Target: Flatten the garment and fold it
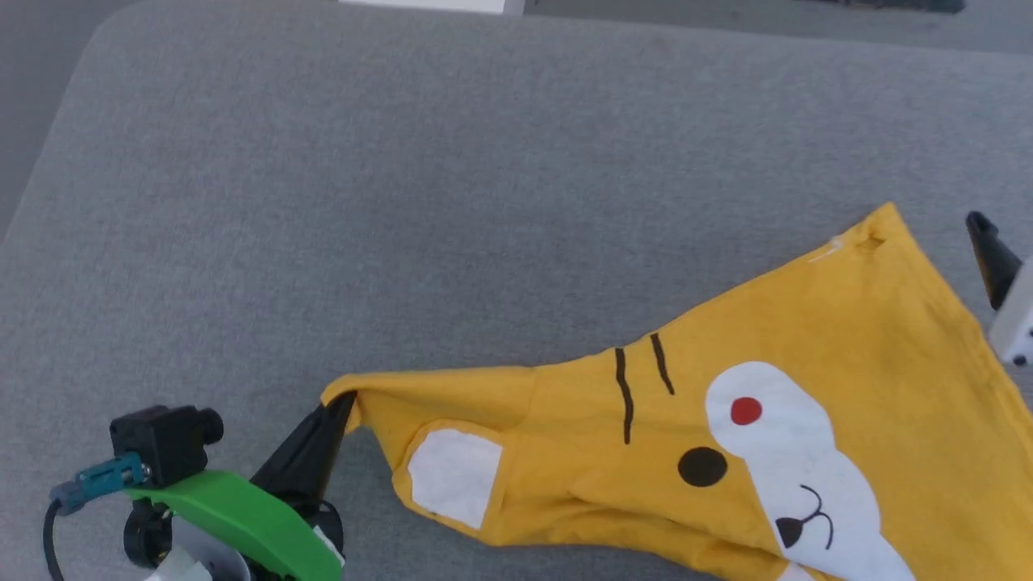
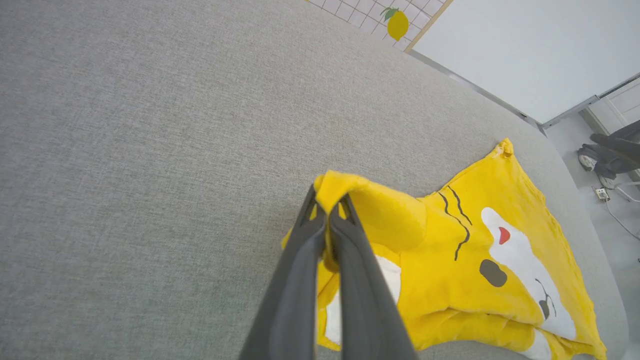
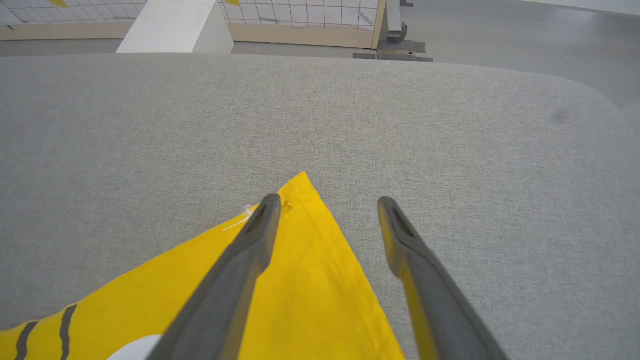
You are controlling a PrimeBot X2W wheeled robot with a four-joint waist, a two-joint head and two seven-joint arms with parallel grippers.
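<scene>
My right gripper pinches the shirt's pointed corner [image 1: 883,224] [image 3: 299,187] next, where the hem bunches up, since my left gripper already holds the shirt's other end.
The garment [image 1: 847,331] is a bright yellow T-shirt with a cat face, lying on the grey cloth-covered table [image 1: 403,202] toward the right. My left gripper [image 1: 343,403] is shut on its left corner, a bunched sleeve end, also seen pinched between the dark fingers [image 2: 300,280] in the left wrist view, with the garment [image 2: 505,200] spreading away to the right. My right gripper [image 3: 327,202] stands open just above the garment's far pointed corner [image 3: 305,250], with nothing between its fingers. One right fingertip [image 1: 989,250] shows at the head view's right edge.
The grey table surface stretches wide and bare to the left and back of the shirt. Its rounded far edge [image 3: 450,67] gives way to floor, a white block [image 3: 175,25] and a tiled wall. The table's right rim [image 2: 595,235] drops to floor with cables.
</scene>
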